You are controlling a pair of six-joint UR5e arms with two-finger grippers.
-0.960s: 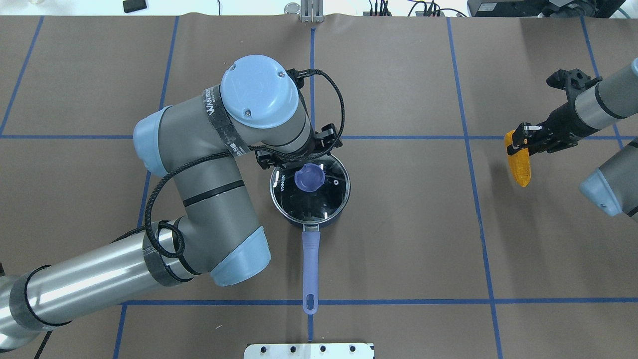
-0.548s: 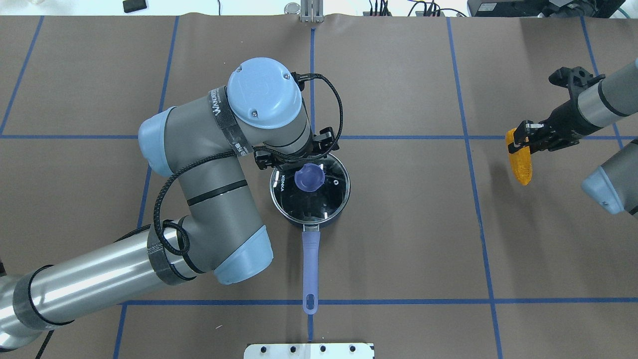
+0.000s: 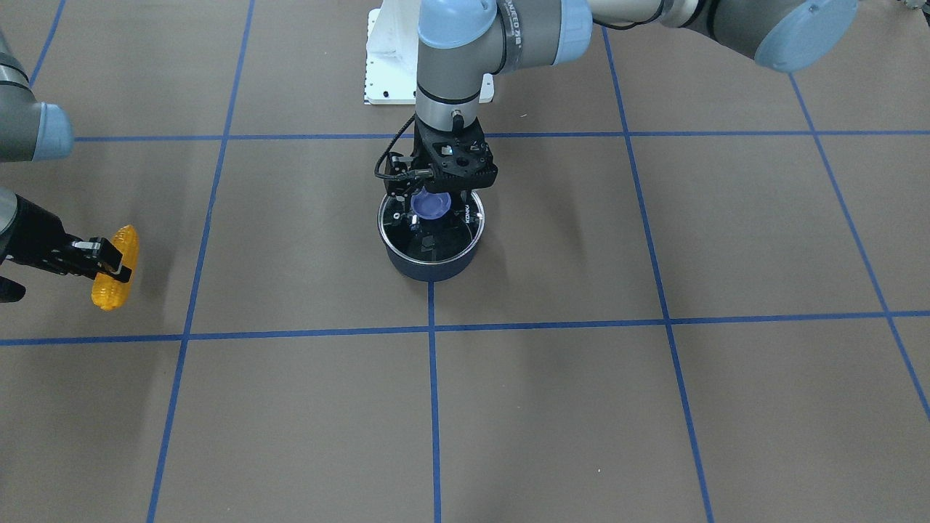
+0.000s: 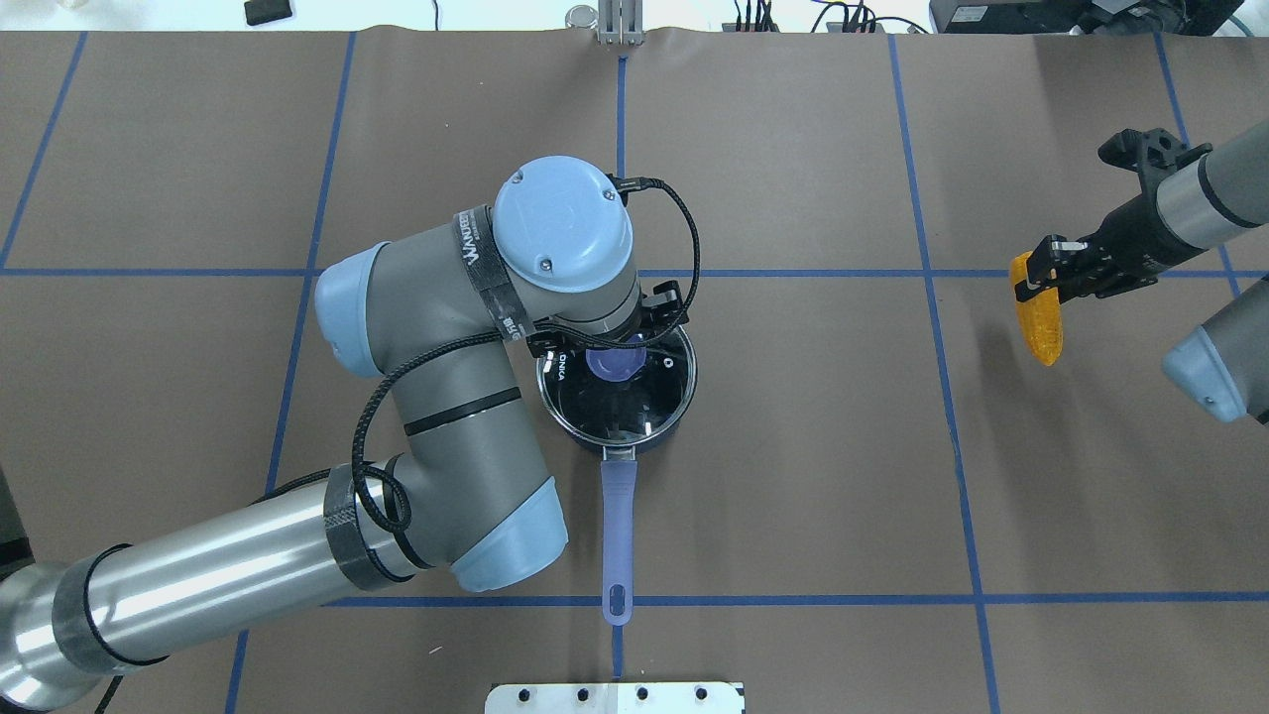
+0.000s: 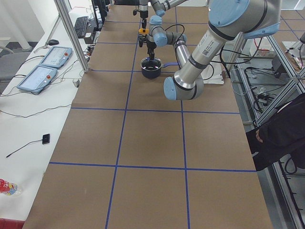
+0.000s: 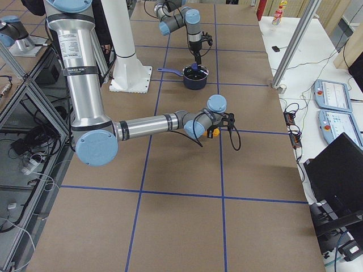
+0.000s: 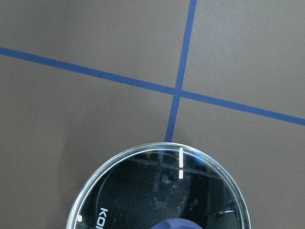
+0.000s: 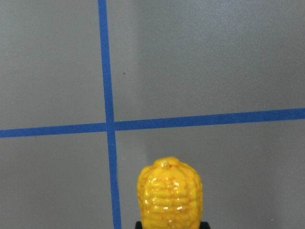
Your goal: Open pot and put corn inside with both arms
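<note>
I should next open the pot, and for that I should grab the lid with my left gripper by its narrow blue knob (image 3: 431,205), because the glass lid (image 3: 432,240) is wide and flat.
The dark navy pot (image 4: 662,424) stands mid-table with its glass lid (image 4: 605,402) on and its lavender handle (image 4: 617,526) pointing at the robot base. My left gripper (image 3: 434,197) hangs straight down over the lid's blue knob (image 3: 429,206), fingers apart on either side of it; my left wrist view shows part of the lid (image 7: 143,191) and the taped table beyond it. My right gripper (image 4: 1046,273) is shut on one end of the orange-yellow corn (image 4: 1037,322), held above the table far to the right; it also shows in the front view (image 3: 115,272) and the right wrist view (image 8: 168,193).
The white base plate (image 4: 615,697) sits at the near edge behind the pot handle. Blue tape lines (image 4: 932,297) grid the brown table cover. Cables and gear (image 4: 793,15) line the far edge. Operator consoles (image 5: 45,67) stand beside the table.
My left arm has come down a little, its gripper still over the lid knob. My right gripper with the corn has shifted slightly right and up.
</note>
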